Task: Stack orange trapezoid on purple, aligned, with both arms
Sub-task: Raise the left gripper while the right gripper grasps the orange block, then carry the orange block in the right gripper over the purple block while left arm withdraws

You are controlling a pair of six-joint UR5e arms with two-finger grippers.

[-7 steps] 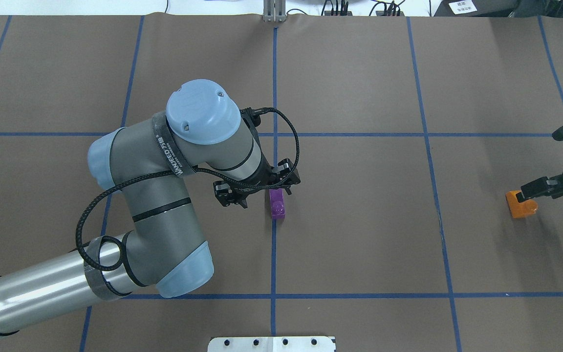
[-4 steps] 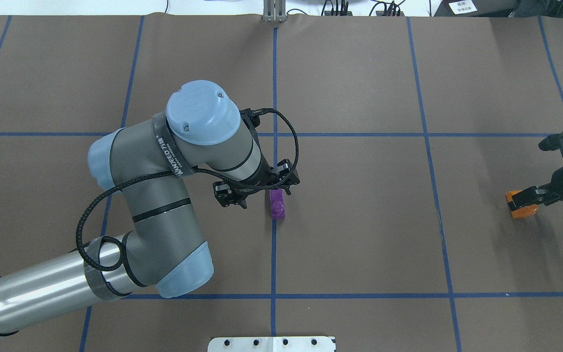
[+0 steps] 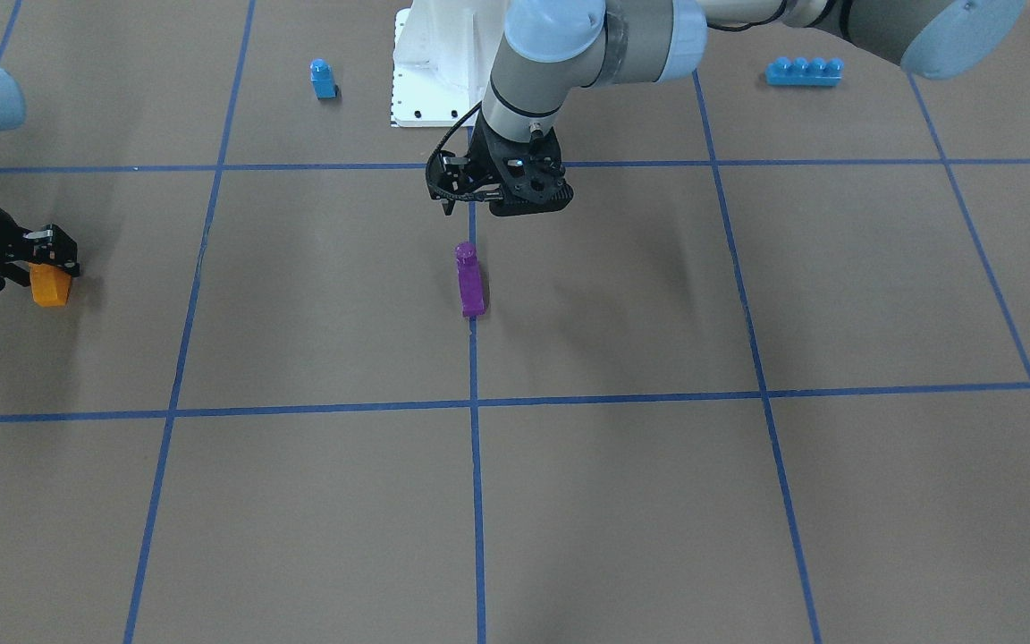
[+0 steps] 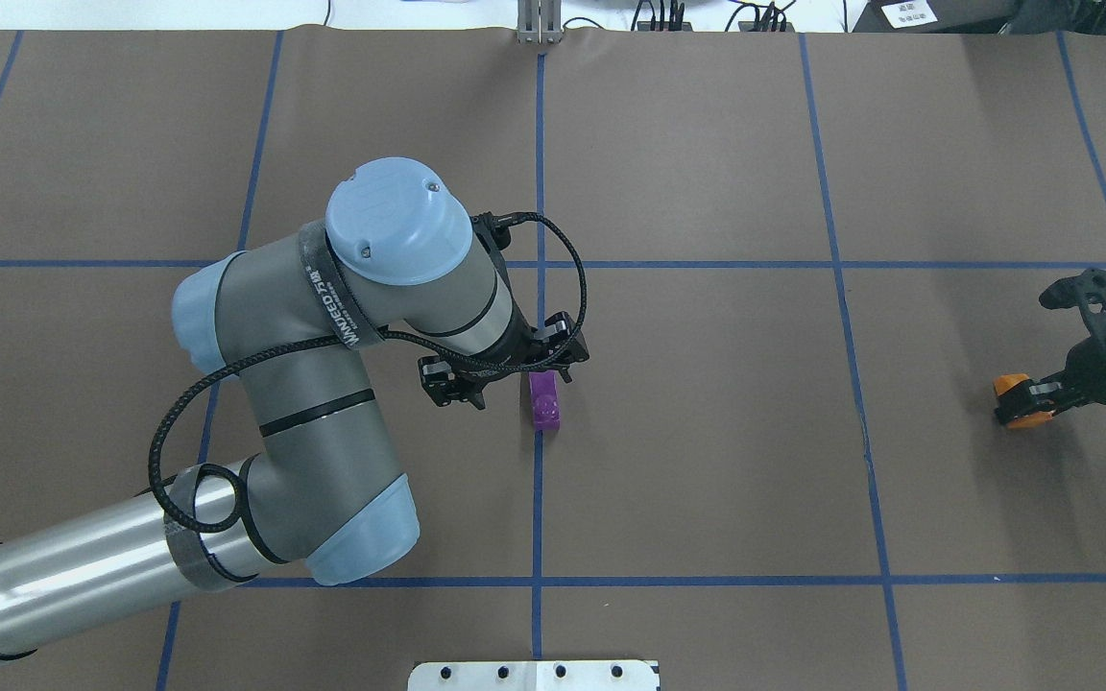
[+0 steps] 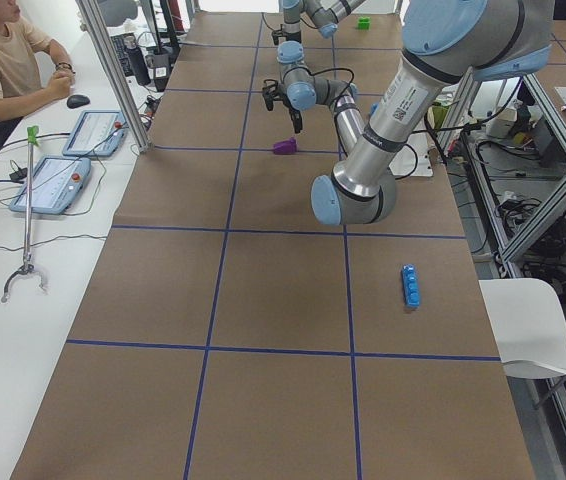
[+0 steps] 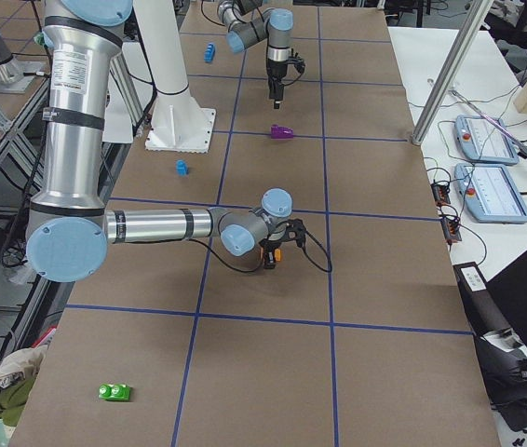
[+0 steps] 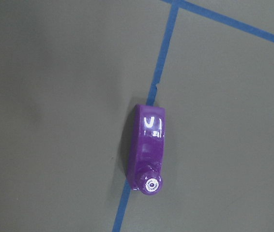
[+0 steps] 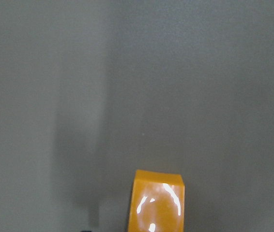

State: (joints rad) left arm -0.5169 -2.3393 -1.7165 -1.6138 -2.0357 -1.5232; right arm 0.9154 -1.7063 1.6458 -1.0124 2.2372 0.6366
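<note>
The right gripper grabs the orange trapezoid's narrow sides next, to stack it aligned on the purple block (image 3: 469, 281).
The purple block (image 4: 544, 403) lies on its side on the centre blue line, stud toward the robot; it also shows in the front view (image 3: 469, 282) and the left wrist view (image 7: 149, 147). My left gripper (image 4: 505, 369) hovers well above the block, open and empty (image 3: 502, 183). The orange trapezoid (image 4: 1014, 401) sits on the table at the far right, also in the front view (image 3: 52, 284) and at the bottom of the right wrist view (image 8: 157, 203). My right gripper (image 4: 1028, 395) is low over it, its fingers straddling the block, seemingly open.
A small blue single-stud block (image 3: 323, 79) and a long blue brick (image 3: 803, 72) lie near the robot's white base plate (image 3: 434, 72). A green block (image 6: 114, 392) lies at the near end of the table in the right view. An operators' desk runs along the side of the table opposite the robot's base.
My right gripper has swung leftward and turned, coming lower over the orange trapezoid, which stays in place. My left arm and the purple block have not moved.
</note>
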